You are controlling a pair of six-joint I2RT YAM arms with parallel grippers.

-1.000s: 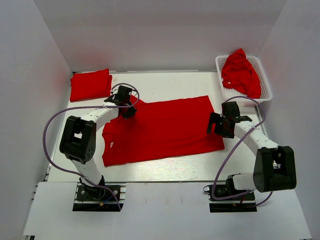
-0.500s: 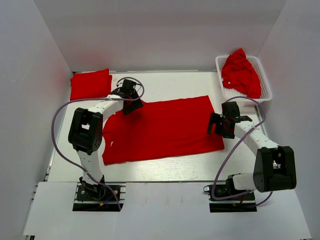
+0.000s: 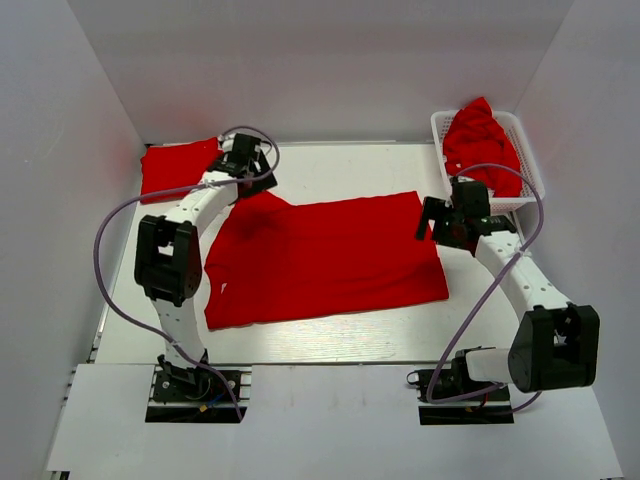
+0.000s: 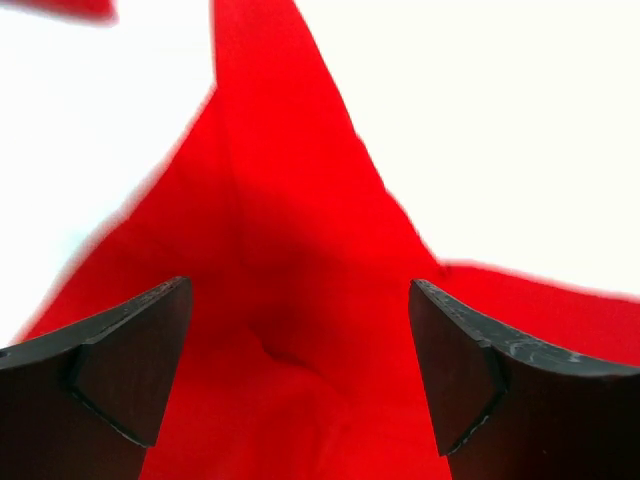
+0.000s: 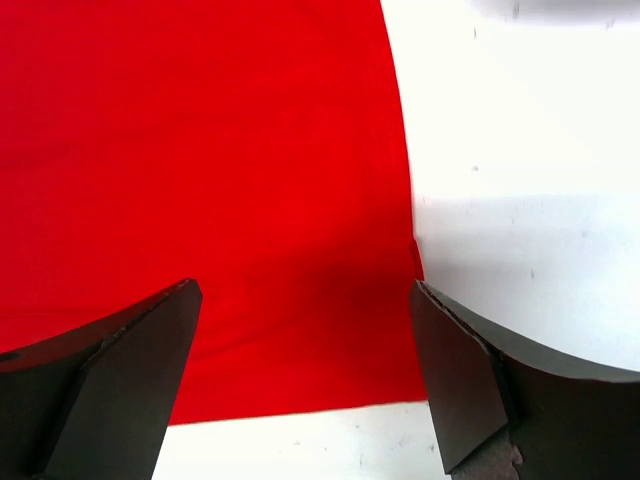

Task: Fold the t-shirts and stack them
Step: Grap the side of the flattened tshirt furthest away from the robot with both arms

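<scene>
My left gripper should fold the back side of the spread red t-shirt over the front, so it will next grab the t-shirt's back sleeve by its outer end.
One red t-shirt [image 3: 330, 260] lies spread flat in the middle of the table, its sleeve reaching toward the back left. A folded red t-shirt [image 3: 178, 170] rests at the back left corner. My left gripper [image 3: 255, 172] hovers open over the spread shirt's back left sleeve [image 4: 290, 250], with nothing between its fingers [image 4: 130, 370]. My right gripper [image 3: 438, 220] stands open above the shirt's right edge [image 5: 200, 150], holding nothing. More red t-shirts [image 3: 483, 148] are heaped in the basket.
A white lattice basket [image 3: 533, 175] stands at the back right, close behind my right arm. White walls close in the table on the left, back and right. Bare white tabletop [image 5: 520, 250] shows just right of the spread shirt.
My left gripper has opened, let go of the shirt's sleeve and moved back toward the folded shirt. My right gripper has moved a little farther back along the shirt's right edge.
</scene>
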